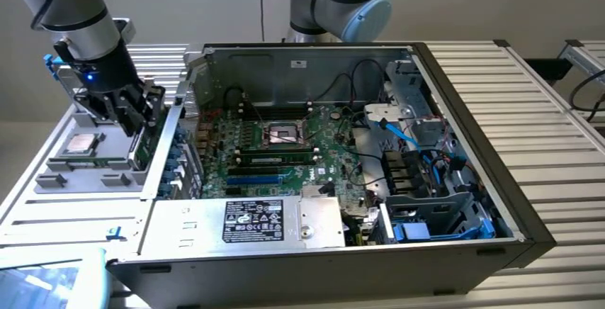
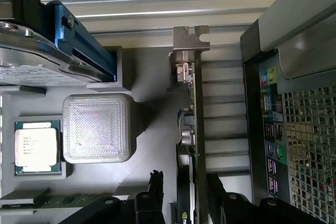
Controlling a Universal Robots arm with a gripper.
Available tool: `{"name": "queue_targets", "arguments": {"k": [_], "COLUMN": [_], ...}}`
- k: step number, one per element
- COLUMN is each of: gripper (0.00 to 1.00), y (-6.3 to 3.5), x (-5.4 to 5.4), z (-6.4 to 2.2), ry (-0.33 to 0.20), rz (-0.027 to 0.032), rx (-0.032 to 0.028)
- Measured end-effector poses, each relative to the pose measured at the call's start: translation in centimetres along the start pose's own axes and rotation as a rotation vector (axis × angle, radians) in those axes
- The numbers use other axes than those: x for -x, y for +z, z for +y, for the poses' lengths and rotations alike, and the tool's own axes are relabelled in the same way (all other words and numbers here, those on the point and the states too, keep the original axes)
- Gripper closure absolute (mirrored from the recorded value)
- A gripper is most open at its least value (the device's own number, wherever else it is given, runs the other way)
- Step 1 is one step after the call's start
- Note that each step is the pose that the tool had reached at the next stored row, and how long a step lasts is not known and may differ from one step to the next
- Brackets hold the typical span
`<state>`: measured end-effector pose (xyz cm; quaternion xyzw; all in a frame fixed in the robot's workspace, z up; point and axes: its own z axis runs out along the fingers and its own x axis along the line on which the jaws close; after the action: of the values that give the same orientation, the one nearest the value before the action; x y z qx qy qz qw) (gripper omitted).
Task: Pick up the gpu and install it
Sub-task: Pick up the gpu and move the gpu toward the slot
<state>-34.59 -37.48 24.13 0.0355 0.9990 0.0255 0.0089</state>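
Observation:
In the wrist view my fingers reach down beside both sides of the GPU's near end [image 2: 189, 198], so it is time to close. Closing now would catch the GPU.
The gpu [image 2: 197, 129] stands on its edge in a slot of the grey parts tray [image 2: 152, 145], its silver end bracket [image 2: 189, 40] pointing away from the wrist. In the exterior view the gpu [image 1: 142, 149] shows as a thin green strip at the tray's edge, just outside the computer case on that view's left. My gripper [image 1: 130, 126] hangs straight over it. In the wrist view my gripper [image 2: 185, 198] is open, with one black finger on each side of the card and a little gap on both sides. The card's lower part is hidden by the fingers.
The tray also holds a CPU [image 2: 35, 146], a grey block [image 2: 97, 128], a silver hard drive [image 2: 31, 61] in a blue bracket and a RAM stick [image 2: 52, 200]. The open case's rear wall [image 2: 270, 129] stands close beside the card. Inside lie the green motherboard [image 1: 283, 146] and power supply [image 1: 251, 220].

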Motion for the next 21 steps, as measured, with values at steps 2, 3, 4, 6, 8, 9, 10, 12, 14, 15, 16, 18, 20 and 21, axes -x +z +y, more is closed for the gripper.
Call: {"name": "queue_targets", "arguments": {"k": [2, 3, 4, 6, 8, 9, 10, 12, 14, 15, 16, 18, 20, 21], "gripper": [0.54, 0.54, 0.54, 0.54, 0.54, 0.54, 0.54, 0.54, 0.54, 0.54, 0.54, 0.54, 0.56, 0.62], "y": [0.00, 0.00, 0.02, 0.04, 0.04, 0.14, 0.33, 0.60, 0.60, 0.60, 0.60, 0.61, 0.61, 0.61], "x": [0.00, 0.00, 0.01, 0.02, 0.02, 0.02, 0.02, 0.01, 0.01, 0.01, 0.01, 0.01, 0.01, 0.01], "z": [0.00, 0.00, -0.02, -0.04, -0.04, -0.05, -0.06, -0.07, -0.07, -0.07, -0.07, -0.07, -0.07, -0.07], "ry": [0.000, 0.000, 0.000, 0.000, 0.000, 0.000, 0.000, 0.000, 0.000, 0.000, 0.000, 0.000, 0.000, 0.000], "rz": [0.0000, 0.0000, -0.0001, 0.0000, 0.0000, -0.0003, -0.0004, 0.0003, 0.0007, 0.0008, 0.0008, 0.0006, 0.0006, 0.0006], "rx": [0.0000, 0.0000, 0.0001, 0.0000, 0.0000, 0.0002, 0.0005, 0.0007, 0.0005, 0.0005, 0.0005, 0.0006, 0.0007, 0.0006]}}
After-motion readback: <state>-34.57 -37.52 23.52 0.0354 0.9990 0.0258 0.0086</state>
